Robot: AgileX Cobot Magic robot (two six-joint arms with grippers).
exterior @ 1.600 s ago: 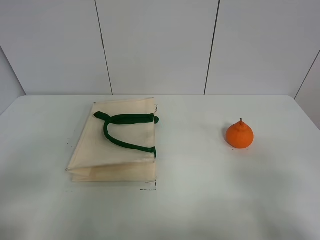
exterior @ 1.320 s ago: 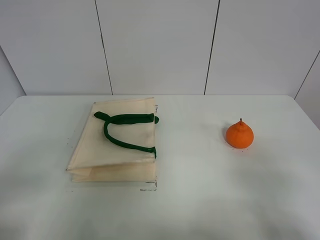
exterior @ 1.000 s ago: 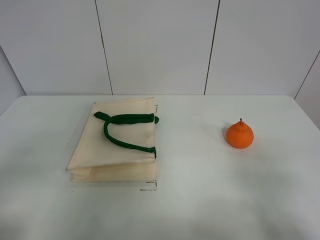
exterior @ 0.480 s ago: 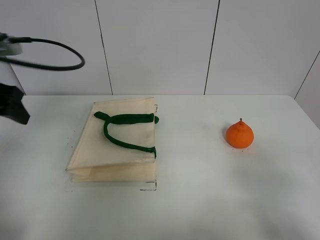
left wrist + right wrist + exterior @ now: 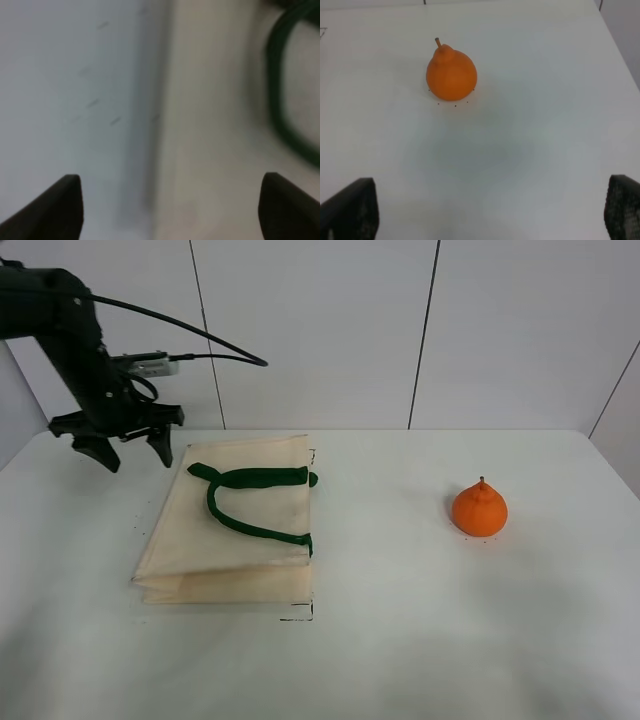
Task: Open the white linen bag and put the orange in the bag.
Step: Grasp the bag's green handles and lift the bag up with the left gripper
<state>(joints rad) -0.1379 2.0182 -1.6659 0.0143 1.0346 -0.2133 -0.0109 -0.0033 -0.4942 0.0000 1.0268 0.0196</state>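
Next, my left gripper grabs its dark green handle (image 5: 262, 478), folded loose on top, to open the linen bag (image 5: 235, 535), which lies flat and closed.
The white linen bag (image 5: 235, 535) lies flat and closed on the left of the table, its dark green handles (image 5: 250, 502) folded on top. My left gripper (image 5: 134, 452) is open and empty, hovering over the bag's far left corner. In the left wrist view the left gripper (image 5: 172, 210) straddles the bag's edge (image 5: 215, 125), with a green strap (image 5: 281, 115) to one side. The orange (image 5: 479, 510) sits upright on the right of the table. In the right wrist view my right gripper (image 5: 487, 212) is open and empty, well short of the orange (image 5: 451, 75). The right arm is out of the high view.
The white table (image 5: 400, 640) ends at a grey panelled wall (image 5: 320, 330) behind. The left arm's black cable (image 5: 200, 335) loops above the bag's far side. Small black marks (image 5: 300, 615) show near the bag's front right corner.
The left arm has come in from the left edge, moving right and toward the bag's far left corner. The bag and the orange have not moved.
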